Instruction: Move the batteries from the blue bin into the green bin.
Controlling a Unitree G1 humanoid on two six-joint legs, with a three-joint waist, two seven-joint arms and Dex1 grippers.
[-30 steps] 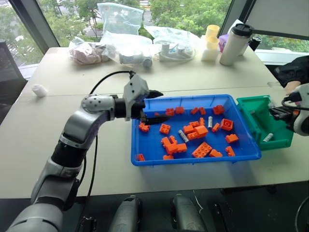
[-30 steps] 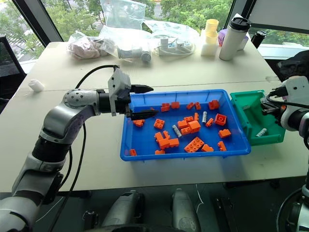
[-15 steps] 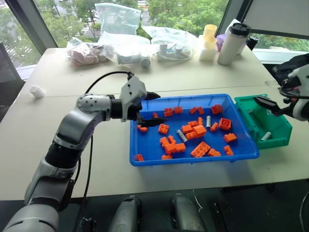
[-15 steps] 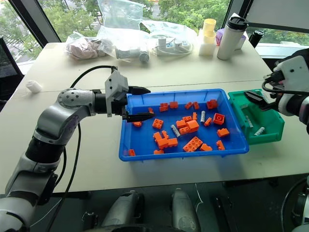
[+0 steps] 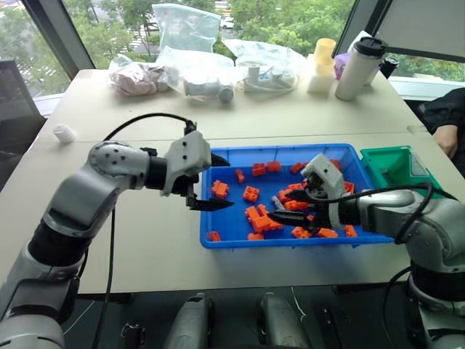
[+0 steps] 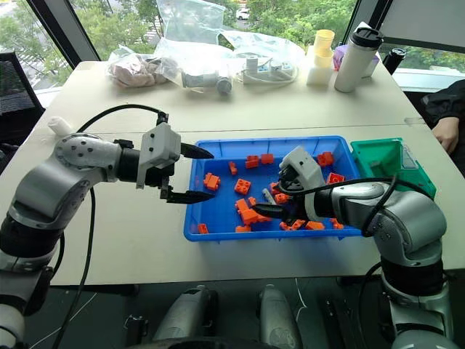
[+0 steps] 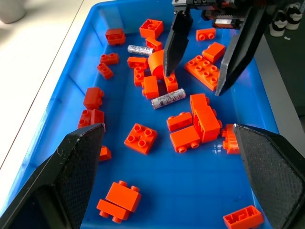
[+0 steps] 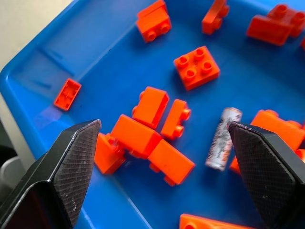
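Note:
My right gripper needs to go lower before it closes on the silver battery. Its fingers are above the battery in the right wrist view.
The blue bin [image 5: 232,242] sits mid-table, strewn with orange bricks [image 5: 251,193]. One silver battery [image 7: 167,98] lies among the bricks in the middle, and a second battery [image 7: 140,49] lies nearer the right arm's side. My right gripper [image 5: 282,204] hovers open over the bin's middle, and the first battery [image 8: 223,138] lies just inside one of its fingers [image 8: 267,167]. My left gripper [image 5: 224,182] is open and empty over the bin's left rim. The green bin [image 5: 385,163] stands against the blue bin's right end.
At the far side of the table are plastic bags [image 5: 189,29], a white tumbler [image 5: 358,67] and a stack of yellow cups [image 5: 322,64]. A small white object [image 5: 65,133] lies at the left. A person's hand [image 5: 445,138] rests beyond the green bin.
My right gripper has opened and swung left from the green bin to over the blue bin's middle. My left gripper has drawn back slightly toward the bin's left rim.

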